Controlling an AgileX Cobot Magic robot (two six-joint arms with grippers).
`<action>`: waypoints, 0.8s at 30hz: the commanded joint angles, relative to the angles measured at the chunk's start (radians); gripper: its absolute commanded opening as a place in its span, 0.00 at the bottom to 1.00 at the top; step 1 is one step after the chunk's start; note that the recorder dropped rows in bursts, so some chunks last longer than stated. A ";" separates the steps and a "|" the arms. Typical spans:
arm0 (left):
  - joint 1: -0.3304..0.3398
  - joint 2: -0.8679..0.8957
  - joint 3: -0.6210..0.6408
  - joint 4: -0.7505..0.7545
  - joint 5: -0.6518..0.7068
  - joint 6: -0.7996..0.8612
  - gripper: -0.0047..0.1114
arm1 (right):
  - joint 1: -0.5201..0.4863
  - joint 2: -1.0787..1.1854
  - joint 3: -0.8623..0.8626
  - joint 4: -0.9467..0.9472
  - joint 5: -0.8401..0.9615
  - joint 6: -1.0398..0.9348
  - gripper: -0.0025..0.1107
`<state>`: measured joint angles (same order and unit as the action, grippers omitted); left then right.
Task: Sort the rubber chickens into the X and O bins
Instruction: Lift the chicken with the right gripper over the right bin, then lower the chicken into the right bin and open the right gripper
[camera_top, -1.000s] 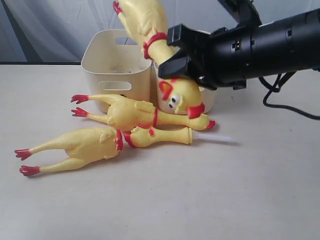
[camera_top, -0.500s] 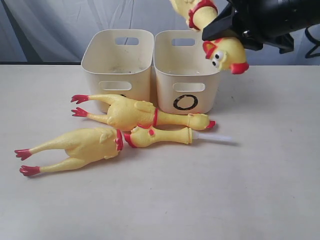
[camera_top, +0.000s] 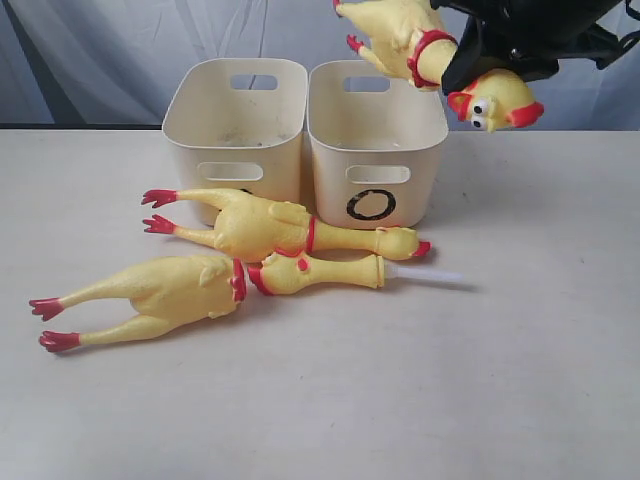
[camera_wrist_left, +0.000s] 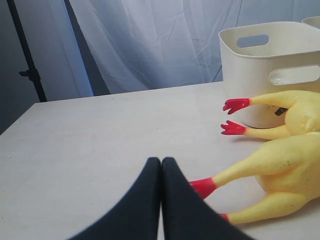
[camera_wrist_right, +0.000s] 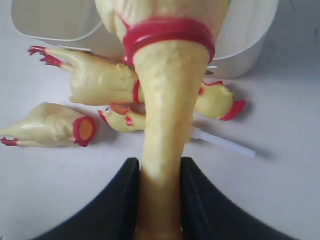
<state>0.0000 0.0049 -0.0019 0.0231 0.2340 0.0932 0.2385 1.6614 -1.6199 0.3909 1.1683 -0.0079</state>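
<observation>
It is too early to open my right gripper: the chicken's body (camera_top: 395, 35) is hanging high above the O bin's rim (camera_top: 376, 148) and the chicken would fall. I should lower my right gripper about 9 cm and move it about 6 cm toward the O bin first, then let go.
My right gripper (camera_top: 462, 62) is shut on the neck of a yellow rubber chicken (camera_top: 398, 28), holding it in the air over the right rear of the O bin (camera_top: 420, 175); its head (camera_top: 497, 100) hangs just right of the bin. In the right wrist view the neck (camera_wrist_right: 167, 100) runs between the jaws of this gripper (camera_wrist_right: 159, 167). A whole chicken (camera_top: 275, 228) lies in front of both tubs. The left tub (camera_top: 185, 130) has its mark hidden behind that chicken. A headless body (camera_top: 160, 295) and a neck piece (camera_top: 320, 272) with a white tube (camera_top: 430, 274) lie nearer. My left gripper (camera_wrist_left: 161, 161) is shut and empty, beside the body's red feet (camera_wrist_left: 202, 186).
A pale curtain hangs behind the table (camera_top: 500, 380). A black stand (camera_wrist_left: 27, 65) rises past the table's far left edge in the left wrist view. The two tubs stand side by side, touching.
My right gripper has lifted the chicken up from in front of the O bin and carried it right, above the bin's rim. The left gripper and the chickens on the table have not moved.
</observation>
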 joint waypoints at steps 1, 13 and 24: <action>0.001 -0.005 0.002 0.001 -0.002 -0.003 0.04 | -0.006 0.036 -0.022 -0.021 0.013 0.008 0.01; 0.001 -0.005 0.002 0.001 -0.002 -0.003 0.04 | -0.006 0.128 -0.022 -0.016 -0.057 0.040 0.01; 0.001 -0.005 0.002 0.001 -0.002 -0.003 0.04 | 0.002 0.242 -0.111 0.001 -0.077 0.068 0.01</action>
<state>0.0000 0.0049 -0.0019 0.0231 0.2340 0.0932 0.2385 1.8876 -1.6983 0.3810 1.1142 0.0577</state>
